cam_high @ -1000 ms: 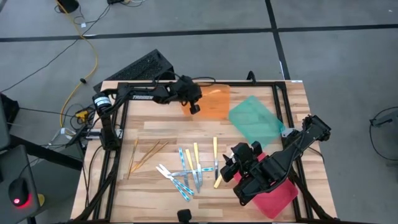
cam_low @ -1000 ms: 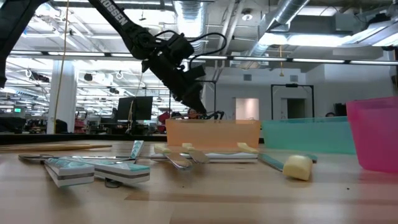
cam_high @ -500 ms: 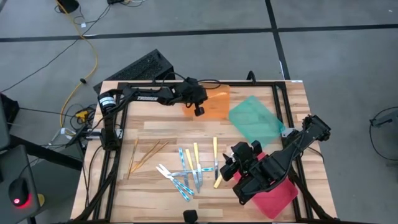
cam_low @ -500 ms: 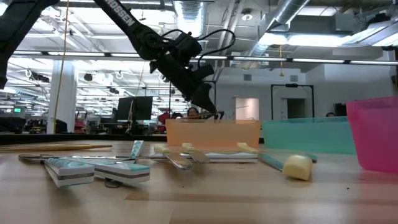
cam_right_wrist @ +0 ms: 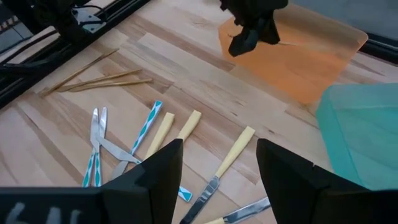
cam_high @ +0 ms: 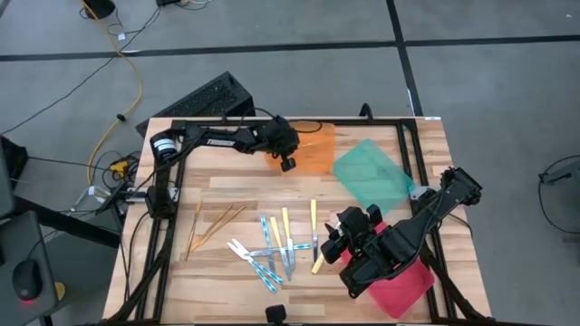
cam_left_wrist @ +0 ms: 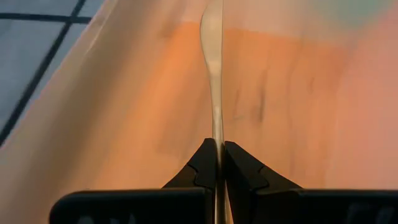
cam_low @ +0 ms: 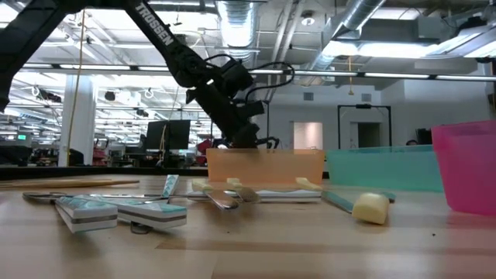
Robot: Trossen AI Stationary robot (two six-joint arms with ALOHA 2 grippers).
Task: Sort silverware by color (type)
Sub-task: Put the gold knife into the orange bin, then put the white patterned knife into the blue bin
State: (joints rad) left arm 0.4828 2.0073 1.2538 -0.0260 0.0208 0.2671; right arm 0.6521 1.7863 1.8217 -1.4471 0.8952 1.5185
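Observation:
The gold utensil is low over the bottom of the orange tray, between the tray's side edges, so my left gripper needs to open now.
My left gripper [cam_high: 288,163] hangs over the orange tray [cam_high: 315,149] at the table's far side, shut on a slim gold utensil [cam_left_wrist: 212,74]. In the low view the gripper [cam_low: 248,141] dips just behind the tray's near wall [cam_low: 263,164]. On the wood nearer the front lie more silverware: gold pieces [cam_high: 214,226], blue-handled ones [cam_high: 268,252] and yellow-handled ones [cam_high: 314,226]. Above their right side my right gripper [cam_high: 332,243] hovers open, its fingers [cam_right_wrist: 155,171] clear of everything. My left gripper pinches the gold utensil's near end [cam_left_wrist: 217,134] between its two fingers. The utensil runs on forward past the fingertips, in line with them, slanting down over the orange tray. Whether its widened far end [cam_left_wrist: 211,28] touches the tray, I cannot tell.
A green tray [cam_high: 372,174] lies right of the orange one, and a red tray [cam_high: 406,288] sits at the near right under my right arm. A dark frame [cam_high: 172,208] runs along the table's edges. Bare wood [cam_high: 245,186] separates the trays from the silverware.
My left gripper has sunk toward the orange tray with the gold utensil still held, reaching a little farther over it. In the low view it has dropped slightly, from just above the tray's wall down to its top edge.

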